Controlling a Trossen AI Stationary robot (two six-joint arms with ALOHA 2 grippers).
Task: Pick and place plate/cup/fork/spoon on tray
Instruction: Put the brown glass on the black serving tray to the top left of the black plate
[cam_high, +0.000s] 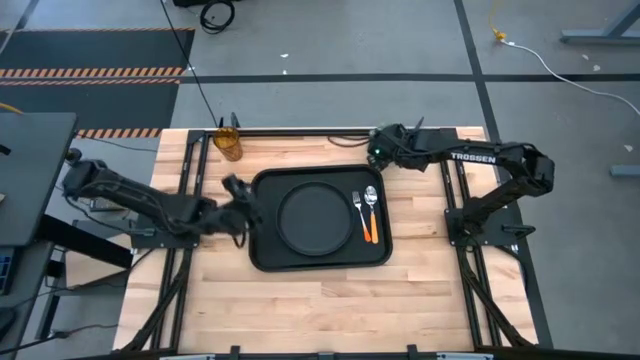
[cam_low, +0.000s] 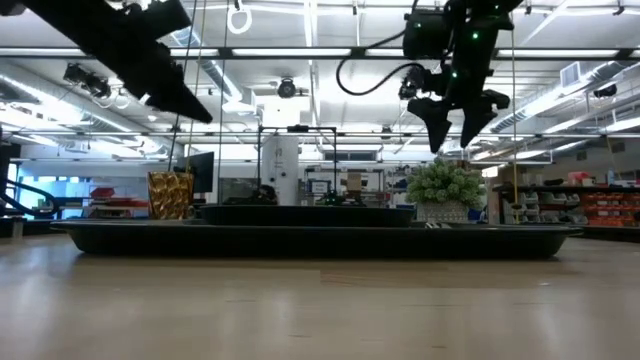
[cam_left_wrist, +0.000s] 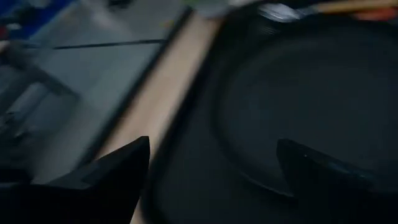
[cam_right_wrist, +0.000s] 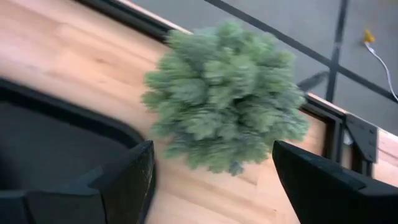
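Observation:
The left gripper grabs the amber cup by its rim (cam_high: 226, 134) next, to set the amber cup on the tray (cam_high: 268, 250) beside the plate.
The black tray (cam_high: 268, 250) lies mid-table. The round plate (cam_high: 315, 218) rests flat in it. The fork (cam_high: 357, 208) and the spoon (cam_high: 371, 200) lie side by side on the tray floor to the plate's right. The amber cup (cam_high: 229, 143) stands upright on the wood near the table's far edge, left of the tray. My left gripper (cam_high: 240, 192) hovers open over the tray's left rim, its fingers (cam_left_wrist: 118, 171) empty, the plate (cam_left_wrist: 311, 99) ahead of it. My right gripper (cam_high: 385, 147) hangs open above the table's far side, empty.
A spiky green plant (cam_right_wrist: 227, 121) in a pale pot (cam_low: 443, 211) stands on the wood beyond the tray's far right corner, directly below my right gripper (cam_low: 455, 135). Black frame rails run along the table's far edge and sides. Bare wood lies toward the near edge.

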